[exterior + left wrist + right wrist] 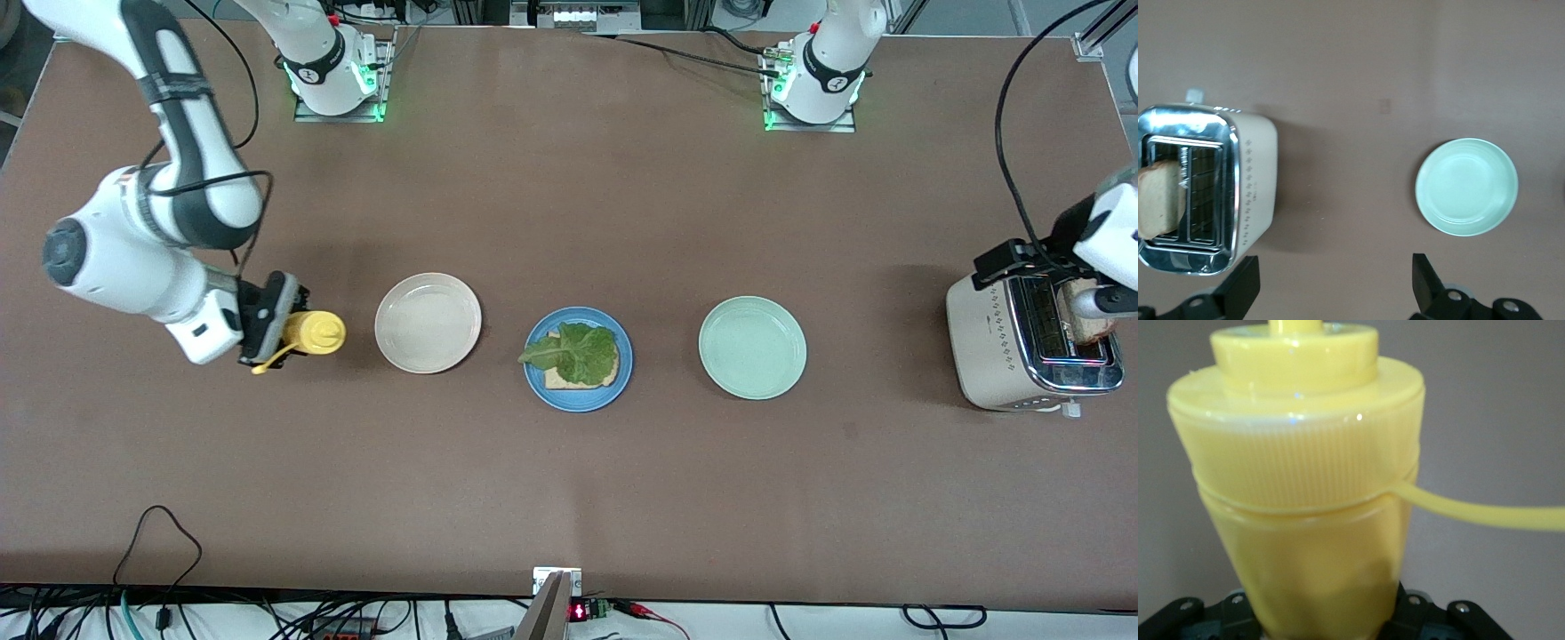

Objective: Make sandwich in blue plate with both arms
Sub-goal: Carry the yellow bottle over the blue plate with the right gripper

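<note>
My left gripper grabs the bread slice by its part sticking out of the toaster next, to top the lettuce on the blue plate (622,378).
The blue plate (622,378) sits mid-table between two other plates. On it lies one bread slice (569,380) with a green lettuce leaf (578,351) on top. My right gripper (284,333) (1325,613) is shut on a yellow squeeze bottle (316,332) (1305,487). It holds the bottle over the table toward the right arm's end. My left gripper (1335,277) is open and empty, up beside the toaster (1005,342) (1251,180). A second bread slice (1086,311) (1158,200) stands in a toaster slot.
A cream-white plate (428,322) lies beside the blue plate toward the right arm's end. A pale mint-green plate (752,348) (1466,187) lies toward the left arm's end. The toaster stands near that end's table edge. The bottle's cap strap (267,364) hangs loose.
</note>
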Controlling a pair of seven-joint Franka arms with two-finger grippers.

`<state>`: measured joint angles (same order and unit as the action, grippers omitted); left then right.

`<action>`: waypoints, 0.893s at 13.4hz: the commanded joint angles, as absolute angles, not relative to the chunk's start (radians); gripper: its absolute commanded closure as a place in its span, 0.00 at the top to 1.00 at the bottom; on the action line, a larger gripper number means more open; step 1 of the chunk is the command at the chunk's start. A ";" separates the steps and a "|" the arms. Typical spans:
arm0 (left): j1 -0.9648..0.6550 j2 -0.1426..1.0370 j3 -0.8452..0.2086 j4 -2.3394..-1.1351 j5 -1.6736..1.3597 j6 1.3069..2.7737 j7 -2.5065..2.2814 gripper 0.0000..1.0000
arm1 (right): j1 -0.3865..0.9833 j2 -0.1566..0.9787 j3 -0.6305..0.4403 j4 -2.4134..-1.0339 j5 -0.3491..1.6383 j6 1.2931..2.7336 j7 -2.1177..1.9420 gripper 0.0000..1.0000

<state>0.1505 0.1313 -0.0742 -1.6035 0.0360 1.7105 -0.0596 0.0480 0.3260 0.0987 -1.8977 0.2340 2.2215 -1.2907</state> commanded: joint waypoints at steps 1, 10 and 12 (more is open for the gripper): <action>0.250 0.218 -0.074 -1.514 0.031 1.709 -0.026 1.00 | 0.103 0.295 0.132 -1.928 0.132 2.255 -1.093 0.00; 0.529 0.454 -0.075 -1.453 0.031 1.827 0.558 1.00 | 0.394 0.353 0.133 -1.904 -0.299 2.250 -0.476 0.00; 0.546 0.463 -0.075 -1.497 0.029 1.821 0.568 1.00 | 0.440 0.394 0.130 -1.881 -0.345 2.238 -0.437 0.00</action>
